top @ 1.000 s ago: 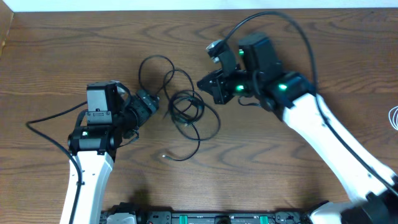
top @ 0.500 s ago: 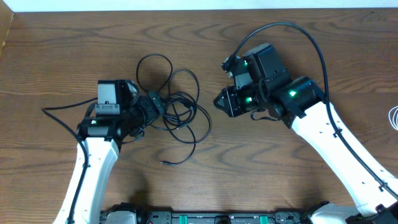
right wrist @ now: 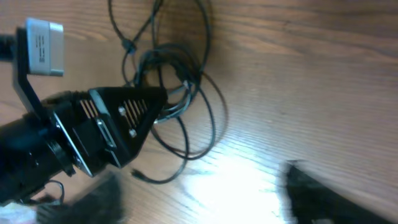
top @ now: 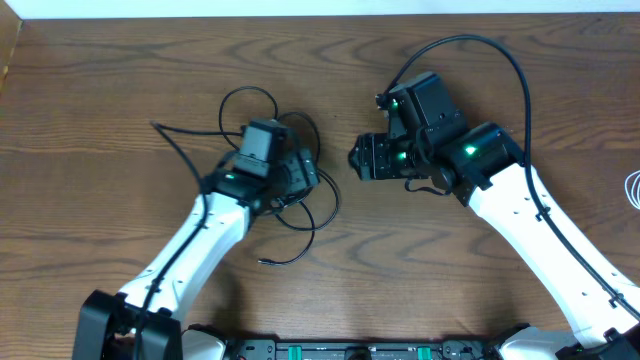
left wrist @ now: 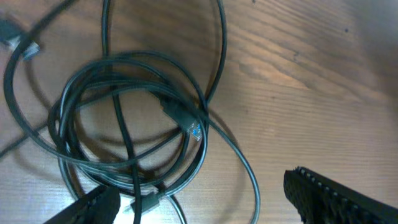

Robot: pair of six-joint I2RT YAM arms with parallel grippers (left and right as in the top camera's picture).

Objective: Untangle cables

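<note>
My left gripper grabs the cables by the coiled parts beside the blue-tipped plug (left wrist: 188,122) next, leaving cable loops and ends free for my right gripper to untangle.
The cables (top: 318,205) are a tangle of thin black cords on the wooden table. One loop (top: 240,105) reaches toward the back and a loose plug end (top: 263,261) lies toward the front. My left gripper (top: 311,174) hangs open right above the tangle. In the left wrist view the coiled cables (left wrist: 74,99) and a blue-tipped plug (left wrist: 188,122) lie ahead of the open left gripper (left wrist: 205,202), which holds nothing. My right gripper (top: 355,158) stands open just to the right of the tangle. It is blurred and empty in the right wrist view (right wrist: 199,199), where the cables (right wrist: 186,93) show beyond it.
A white cord (top: 633,190) peeks in at the table's right edge. The thick black wire of the right arm (top: 470,45) arcs over the back right, and the left arm's wire (top: 180,150) trails to the left. The left arm's body (right wrist: 93,134) fills the left of the right wrist view.
The right gripper has opened and drawn back to the right. The left arm has swung right over the tangle. The cable loops still lie loosely spread under it.
</note>
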